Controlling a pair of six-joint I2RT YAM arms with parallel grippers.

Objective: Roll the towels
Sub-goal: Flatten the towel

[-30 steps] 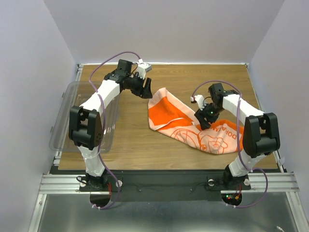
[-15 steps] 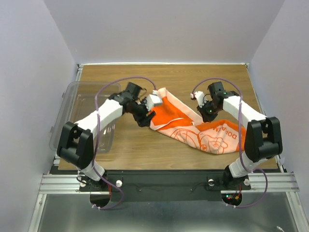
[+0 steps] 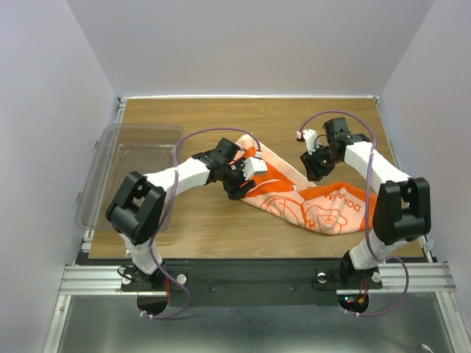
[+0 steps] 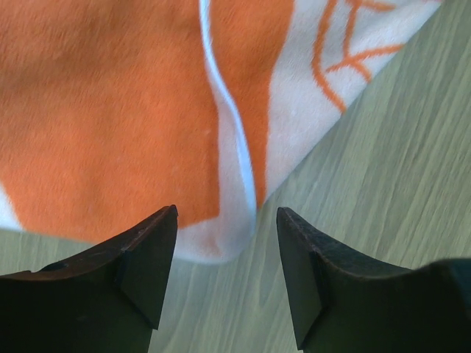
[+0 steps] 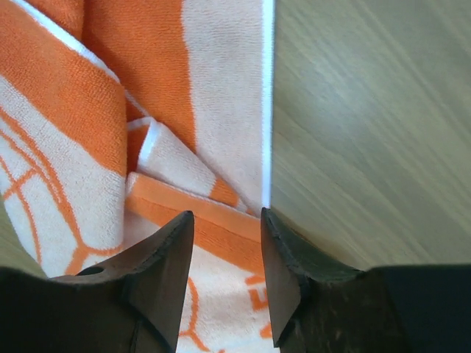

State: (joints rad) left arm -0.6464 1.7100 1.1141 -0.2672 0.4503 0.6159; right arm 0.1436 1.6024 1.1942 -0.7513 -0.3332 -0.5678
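Observation:
I need to pick up the towel (image 3: 313, 206) with my left gripper next, by its white-edged corner (image 3: 243, 198). That will open and spread the crumpled folds for rolling.
The orange and white towel (image 3: 313, 206) lies crumpled and partly folded over itself in the middle right of the wooden table (image 3: 199, 220). My left gripper (image 3: 237, 185) hovers at its near left corner, jaws open. In the left wrist view that white-edged corner of the towel (image 4: 110, 110) sits just beyond the left gripper (image 4: 227, 213), with nothing between the fingers. My right gripper (image 3: 316, 163) hangs over the towel's far right edge. In the right wrist view the right gripper (image 5: 227, 215) stands partly open above a fold of the towel (image 5: 88, 147), holding nothing.
A clear plastic tub (image 3: 125, 169) stands at the table's left edge, behind my left arm. Grey walls close in the back and both sides. Bare wood (image 5: 368, 110) shows to the right of the towel's straight edge.
My left arm swung from the back of the table down to the towel's left corner. My right gripper rose a little over the towel's far edge, shutting and reopening on the way.

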